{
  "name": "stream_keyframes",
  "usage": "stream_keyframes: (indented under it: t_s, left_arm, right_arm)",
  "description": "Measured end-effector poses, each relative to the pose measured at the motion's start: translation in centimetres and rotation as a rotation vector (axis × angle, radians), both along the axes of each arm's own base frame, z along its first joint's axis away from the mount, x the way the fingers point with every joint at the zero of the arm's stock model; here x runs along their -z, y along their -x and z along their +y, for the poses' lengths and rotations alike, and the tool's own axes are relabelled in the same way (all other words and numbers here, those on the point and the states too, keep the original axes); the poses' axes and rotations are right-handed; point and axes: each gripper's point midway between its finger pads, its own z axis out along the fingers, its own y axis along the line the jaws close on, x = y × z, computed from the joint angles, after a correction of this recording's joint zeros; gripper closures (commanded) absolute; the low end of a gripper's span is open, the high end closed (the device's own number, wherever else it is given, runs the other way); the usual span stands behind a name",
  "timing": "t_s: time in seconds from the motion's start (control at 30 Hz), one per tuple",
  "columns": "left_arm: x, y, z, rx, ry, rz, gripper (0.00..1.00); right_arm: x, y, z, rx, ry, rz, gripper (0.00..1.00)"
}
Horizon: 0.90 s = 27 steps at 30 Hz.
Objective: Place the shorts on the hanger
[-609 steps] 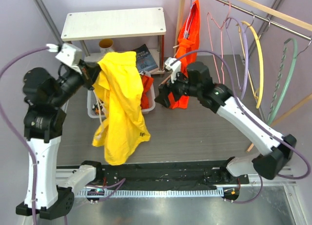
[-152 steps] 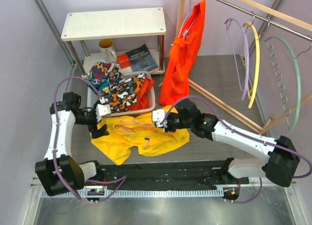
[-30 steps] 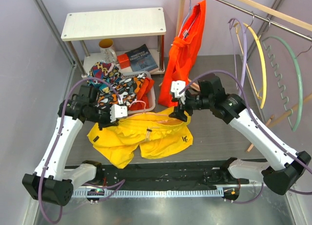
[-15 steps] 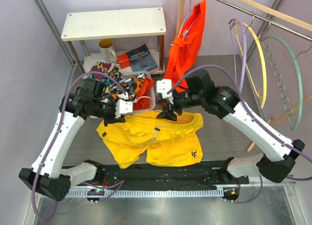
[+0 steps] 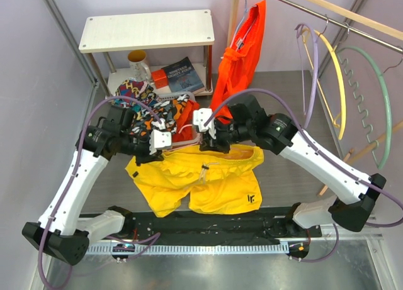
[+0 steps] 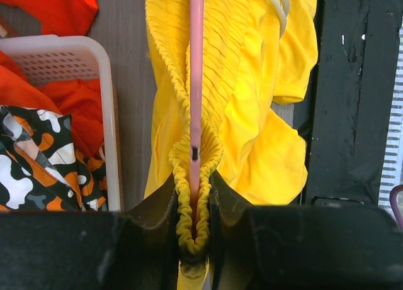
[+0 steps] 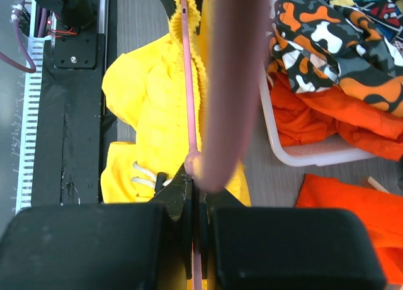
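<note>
The right gripper's fingers are closed around the thin wire beside the white drawstring. The pink hanger (image 6: 196, 63) would come along if the robot lifted its right gripper now.
The bright yellow shorts (image 5: 198, 183) hang spread out between my two grippers, leg hems near the floor, dark logo (image 5: 252, 199) on the right leg. In the left wrist view the thin pink hanger (image 6: 196, 63) runs inside the gathered waistband. My left gripper (image 6: 193, 221) is opening on the bunched waistband end with the hanger bar inside it. My right gripper (image 7: 197, 239) is shut on the hanger's thin wire, by the white drawstring (image 7: 143, 173). A blurred pink part of the hanger (image 7: 230, 82) passes close to that camera. From above, the left gripper (image 5: 162, 150) and right gripper (image 5: 208, 145) sit close together.
A white basket (image 6: 112, 114) behind the shorts holds the patterned cloth (image 5: 154, 117) and orange fabric. An orange garment (image 5: 239, 57) hangs at the back. Lilac (image 5: 313, 70), yellow (image 5: 339, 82) and green (image 5: 384, 107) hangers hang on the right rail. A shelf (image 5: 148, 29) stands behind; a black rail (image 5: 208, 224) runs in front.
The shorts have been lifted off the floor and now hang spread. My right gripper moved left toward the waistband's middle and shut on the hanger. The left gripper is letting go of the waistband.
</note>
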Motion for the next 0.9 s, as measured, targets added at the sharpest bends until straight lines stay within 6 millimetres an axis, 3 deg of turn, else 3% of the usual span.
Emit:
stream_keyframes:
  t_s: [0.2,0.3,0.4,0.43,0.7,0.9]
  left_arm:
    - [0.1,-0.5,0.4,-0.031,0.019,0.003,0.72]
    - [0.0,-0.9,1.0,-0.057,0.031,0.003,0.54]
    - [-0.1,-1.1,1.2,-0.075,0.043,0.01,0.27]
    - [-0.2,-1.1,1.1,-0.077,0.051,0.014,0.24]
    - [-3.1,-2.4,-0.3,-0.148,0.175,-0.006,0.18]
    - [-4.4,-4.1,-1.5,-0.178,0.254,-0.007,0.16]
  right_arm:
    - [-0.9,-0.1,-2.2,0.049,-0.004,-0.02,0.99]
    - [-1.8,0.3,-3.1,0.069,-0.015,-0.043,0.99]
    - [-2.7,0.7,-4.4,0.102,-0.029,-0.057,0.99]
    - [-3.0,0.8,-4.8,0.121,-0.033,-0.056,0.99]
    - [-3.6,0.2,-8.4,0.347,0.033,-0.012,0.99]
    - [-4.1,0.3,-13.1,0.565,0.073,0.0,0.99]
